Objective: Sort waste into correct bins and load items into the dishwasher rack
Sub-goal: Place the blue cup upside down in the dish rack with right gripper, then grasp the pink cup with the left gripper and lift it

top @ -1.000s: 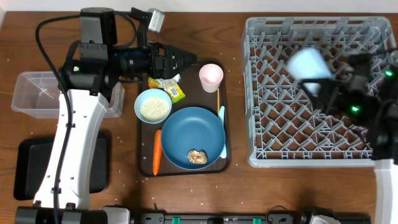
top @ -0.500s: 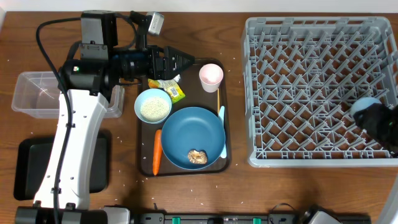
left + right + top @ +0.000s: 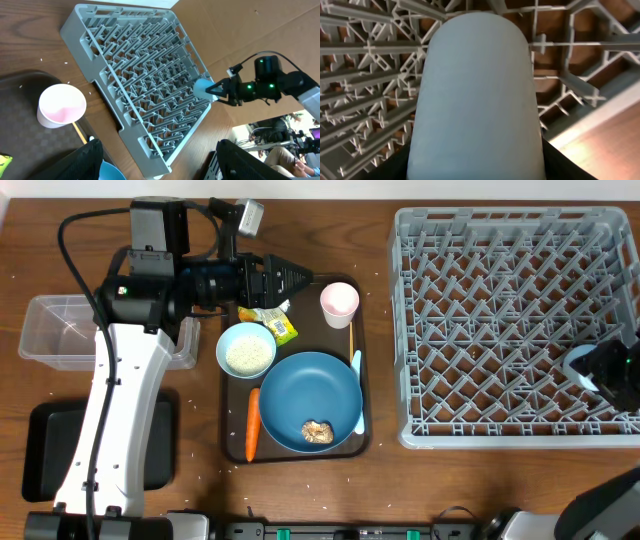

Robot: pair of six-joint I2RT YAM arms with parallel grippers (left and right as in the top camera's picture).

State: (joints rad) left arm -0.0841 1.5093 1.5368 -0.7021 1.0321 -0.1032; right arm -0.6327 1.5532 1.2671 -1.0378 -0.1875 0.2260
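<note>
My left gripper should next grab the pink cup's rim on the side nearest the wrapper (image 3: 272, 320), leaving the cup's base free to hand over to my right gripper.
My right gripper (image 3: 590, 370) is shut on the light blue cup (image 3: 577, 363) low over the dishwasher rack (image 3: 500, 240) near its right front corner. The cup (image 3: 477, 95) fills the right wrist view, with the rack's pegs behind it. My left gripper (image 3: 295, 277) stands open and empty above the back of the brown serving tray (image 3: 366, 435), beside the yellow-green wrapper (image 3: 272, 320). On that tray are the pink cup (image 3: 339, 303), a pale blue bowl (image 3: 246, 350) of rice, the blue plate (image 3: 310, 395) with a brown lump (image 3: 319, 431), a carrot (image 3: 253, 423), a spoon (image 3: 357, 390) and chopsticks (image 3: 351, 335).
The clear tub (image 3: 60, 330) sits at the far left, partly under my left arm. The flat black tray (image 3: 45, 450) lies in front of it. Loose rice grains dot the wooden table around the serving tray.
My right arm has carried the light blue cup from over the rack's middle back to its right front part. The left arm has not moved.
</note>
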